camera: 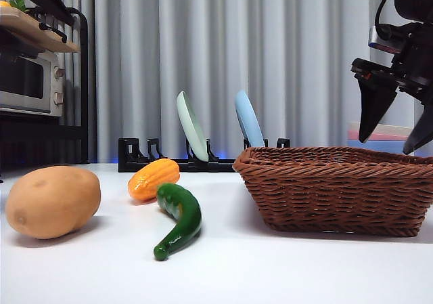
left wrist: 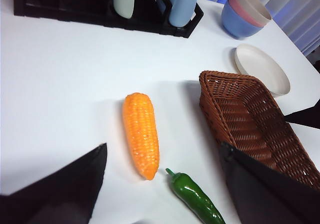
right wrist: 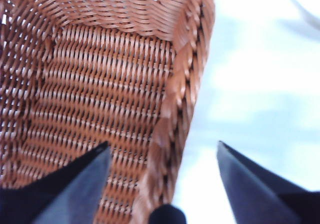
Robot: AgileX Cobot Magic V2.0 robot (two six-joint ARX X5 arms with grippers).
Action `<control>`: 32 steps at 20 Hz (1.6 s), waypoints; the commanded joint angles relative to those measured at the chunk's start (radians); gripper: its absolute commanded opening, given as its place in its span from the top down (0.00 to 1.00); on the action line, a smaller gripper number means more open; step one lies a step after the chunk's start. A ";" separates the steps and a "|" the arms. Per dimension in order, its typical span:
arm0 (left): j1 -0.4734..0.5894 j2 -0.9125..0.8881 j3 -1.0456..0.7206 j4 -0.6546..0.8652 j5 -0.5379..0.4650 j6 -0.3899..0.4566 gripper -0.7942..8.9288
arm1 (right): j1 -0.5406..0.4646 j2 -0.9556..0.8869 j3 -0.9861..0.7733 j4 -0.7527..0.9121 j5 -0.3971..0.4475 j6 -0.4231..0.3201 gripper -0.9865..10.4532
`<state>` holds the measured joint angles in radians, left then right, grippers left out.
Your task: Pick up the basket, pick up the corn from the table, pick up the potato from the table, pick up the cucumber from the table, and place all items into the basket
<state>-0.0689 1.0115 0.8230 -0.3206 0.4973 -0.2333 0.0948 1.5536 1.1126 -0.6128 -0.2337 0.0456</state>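
Note:
My right gripper grabs the basket's (camera: 338,192) braided rim next, to pick up the brown wicker basket for the vegetables.
The basket (camera: 338,192) stands on the white table (camera: 270,270) at the right. My right gripper (camera: 396,124) hangs open above its right end. In the right wrist view its jaws are spread to either side of the basket's braided rim (right wrist: 182,79), above it and not touching. The potato (camera: 53,201) lies at the far left, the corn (camera: 153,179) behind the green chili pepper (camera: 178,219) in the middle. My left gripper (left wrist: 162,146) is open and empty, high above the corn (left wrist: 141,134), the chili pepper's stem end (left wrist: 195,199) and the basket's near end (left wrist: 240,119).
A black dish rack (camera: 142,156) at the back holds a pale green plate (camera: 191,124) and a blue plate (camera: 249,119). A toaster oven (camera: 27,84) sits on a shelf at the left. Stacked bowls (left wrist: 247,12) and a white plate (left wrist: 262,69) lie beyond the basket.

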 commanded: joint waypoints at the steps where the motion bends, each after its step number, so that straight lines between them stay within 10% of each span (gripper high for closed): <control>1: -0.013 0.017 0.001 0.013 0.000 -0.007 0.53 | 0.003 0.041 -0.010 0.001 -0.014 0.032 0.70; 7: -0.056 0.020 0.001 0.013 0.000 -0.010 0.53 | 0.003 0.130 -0.010 0.005 -0.053 0.042 0.93; 23: -0.314 0.727 0.478 -0.105 -0.367 0.108 0.45 | -0.010 -0.219 -0.010 -0.018 -0.135 0.073 0.92; 32: -0.328 0.903 0.495 -0.085 -0.361 0.169 0.54 | -0.023 -0.317 -0.010 -0.037 -0.134 0.089 0.92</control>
<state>-0.3904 1.9125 1.3205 -0.4137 0.1333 -0.0841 0.0723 1.2385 1.1103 -0.6601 -0.3592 0.1158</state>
